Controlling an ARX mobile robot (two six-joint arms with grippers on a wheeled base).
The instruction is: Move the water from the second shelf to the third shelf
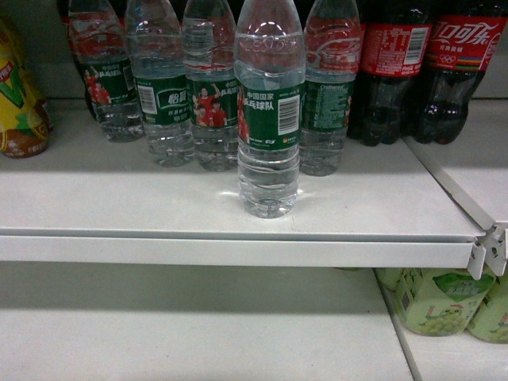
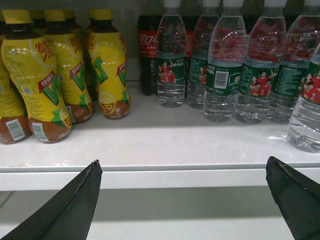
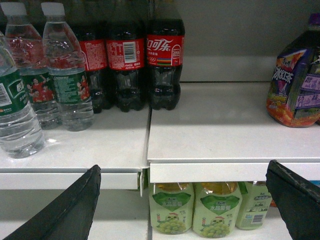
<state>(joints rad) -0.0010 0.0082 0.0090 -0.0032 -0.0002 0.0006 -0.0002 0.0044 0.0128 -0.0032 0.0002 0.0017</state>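
The water bottle's base (image 1: 268, 194) must stay free to stand on the third shelf, so next my right gripper needs to grab the water bottle by its labeled body (image 1: 271, 115).
Several clear water bottles with dark green labels stand on the upper white shelf (image 1: 159, 206). One water bottle (image 1: 270, 111) stands alone in front of the row, near the shelf's front edge. It shows at the right edge of the left wrist view (image 2: 306, 112) and at the left edge of the right wrist view (image 3: 15, 117). My left gripper (image 2: 182, 165) is open and empty, level with the shelf's front lip, to the left of that bottle. Further right, my right gripper (image 3: 183, 167) is open and empty before the shelf edge. Neither gripper shows in the head view.
Yellow lemon-tea bottles (image 2: 107, 65) stand left of the water, dark cola bottles (image 3: 165, 60) right of it, and a purple drink (image 3: 295, 80) further right. Pale green grape-drink bottles (image 3: 172, 207) stand on the lower shelf (image 1: 198, 325). A shelf joint bracket (image 1: 492, 246) juts out.
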